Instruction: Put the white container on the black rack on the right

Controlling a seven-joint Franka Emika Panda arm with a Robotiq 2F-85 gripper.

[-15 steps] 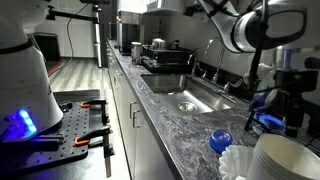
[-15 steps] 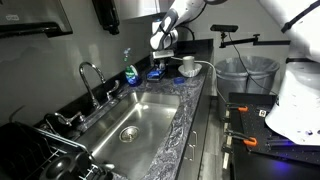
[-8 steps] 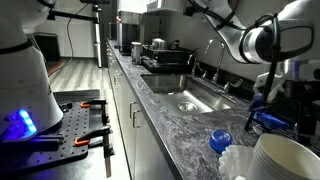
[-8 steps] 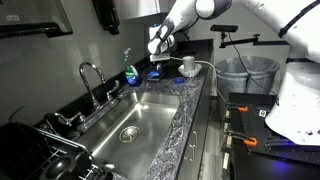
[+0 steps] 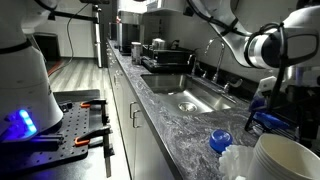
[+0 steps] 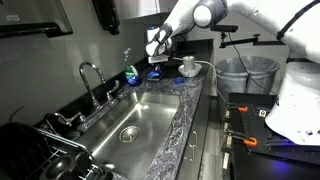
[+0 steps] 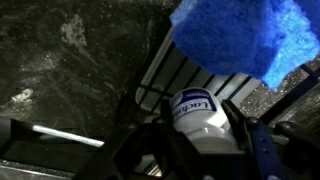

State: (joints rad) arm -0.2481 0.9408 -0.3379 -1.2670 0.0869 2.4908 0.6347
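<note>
My gripper has the white container (image 7: 203, 115) upright and close above the black rack's bars, beside the blue sponge-like thing, so it needs to let go of the container.
In the wrist view my gripper (image 7: 200, 135) is shut on the white container (image 7: 203, 115), a small round tub with a blue-lettered label. It hangs upright just above the thin bars of the black rack (image 7: 168, 88). In an exterior view the gripper (image 6: 157, 47) holds the container over the black rack (image 6: 156, 75) on the counter beyond the sink. In an exterior view the arm (image 5: 272, 47) reaches down at the far right, where the rack (image 5: 268, 122) shows only partly and the container is hidden.
A blue sponge-like thing (image 7: 240, 35) lies on the rack. A white cup (image 6: 188, 65) stands at the rack's far end. The steel sink (image 6: 140, 115) and faucet (image 6: 92, 80) are close by. A stack of white bowls (image 5: 285, 160) and crumpled paper (image 5: 235, 162) sit near the camera.
The arm has swung over and lowered a little toward the black rack, still carrying the white container. Nothing else moved.
</note>
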